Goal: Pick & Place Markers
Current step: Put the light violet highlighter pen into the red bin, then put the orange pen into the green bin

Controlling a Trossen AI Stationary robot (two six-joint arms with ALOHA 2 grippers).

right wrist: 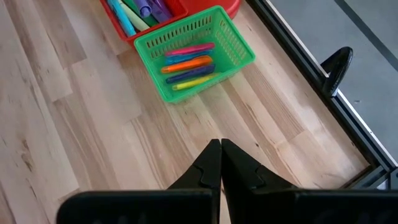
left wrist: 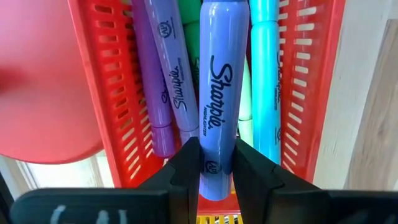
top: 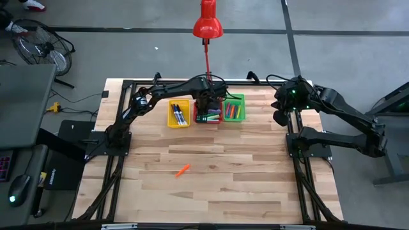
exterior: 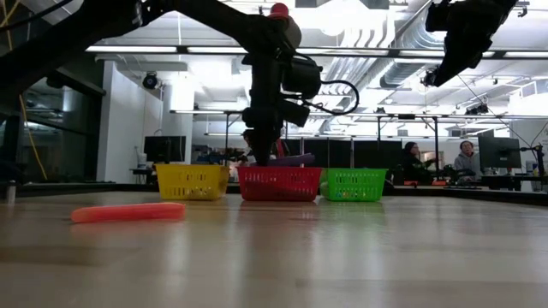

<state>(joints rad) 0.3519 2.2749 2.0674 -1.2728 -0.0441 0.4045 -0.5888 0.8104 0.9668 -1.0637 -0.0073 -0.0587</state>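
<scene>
The blue-violet marker [left wrist: 219, 93] is between the sides of the red bin, so the left gripper needs to let go of it now.
My left gripper [top: 206, 102] hangs over the red bin [top: 209, 119], shut on a blue-violet marker [left wrist: 219, 93]. Below it in the red bin lie purple [left wrist: 163, 74], green and light-blue [left wrist: 264, 81] markers. The yellow bin [top: 179, 114] holds dark markers. The green bin [right wrist: 198, 53] holds pink, orange, blue and yellow ones. One orange marker [top: 183, 170] lies flat on the table's middle. At the far right, my right gripper [right wrist: 220, 155] is shut, raised above the table, with nothing in it. My left gripper pinches the blue-violet marker's barrel near one end [left wrist: 214, 163] between its two fingers [left wrist: 186, 168]. The fingers point down from above and lie across the marker. The marker lies level [exterior: 295, 159] just above the red bin's rim, along the bin's length.
A red lamp [top: 208, 25] on a thin stem stands just behind the bins, close to the left arm. The black frame rails [top: 297, 166] run along both table sides. People sit at desks [exterior: 467, 158] in the room beyond. Bare wood lies around the orange marker.
</scene>
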